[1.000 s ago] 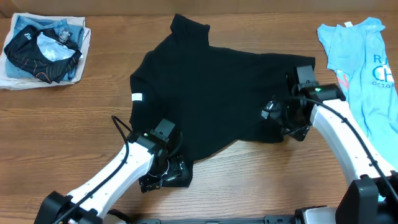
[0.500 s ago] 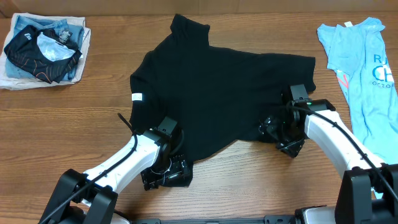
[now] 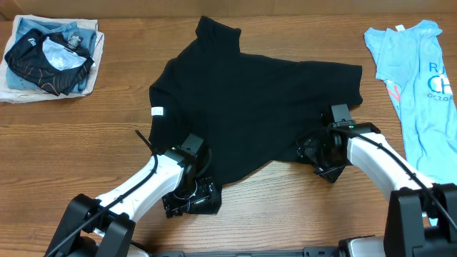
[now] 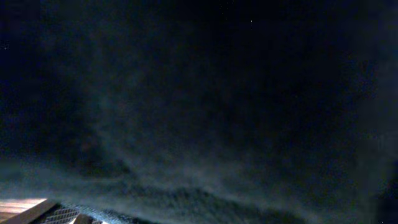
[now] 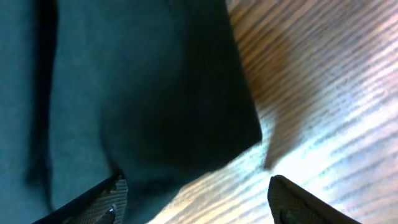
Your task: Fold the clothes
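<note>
The left gripper should close on the black T-shirt [image 3: 250,100] now, as its fingers reach down into its near corner [image 3: 208,203] and dark folds are around them.
The clothes, a plain black T-shirt [image 3: 250,100], lie spread on the wooden table [image 3: 271,207] with a small white label [image 3: 156,111] at the left edge. My left gripper [image 3: 189,202] sits low over the shirt's near left corner. Black cloth [image 4: 199,93] fills the left wrist view, and only one fingertip [image 4: 59,216] shows at the bottom left, so the jaws look spread wide. My right gripper [image 3: 319,153] is at the shirt's near right corner. In the right wrist view it [image 5: 199,205] stands open, its left finger [image 5: 99,202] on the cloth [image 5: 124,93] and its right finger over bare wood.
A light blue printed T-shirt [image 3: 421,78] lies along the right edge of the table. At the far left corner is a pile with a smaller black garment with orange lines [image 3: 50,53] on pale cloth. Bare wood runs along the front edge between the two arms.
The right gripper has come down and slightly left to the shirt's near right corner, and its jaws have narrowed a little. The left arm has shifted only slightly.
</note>
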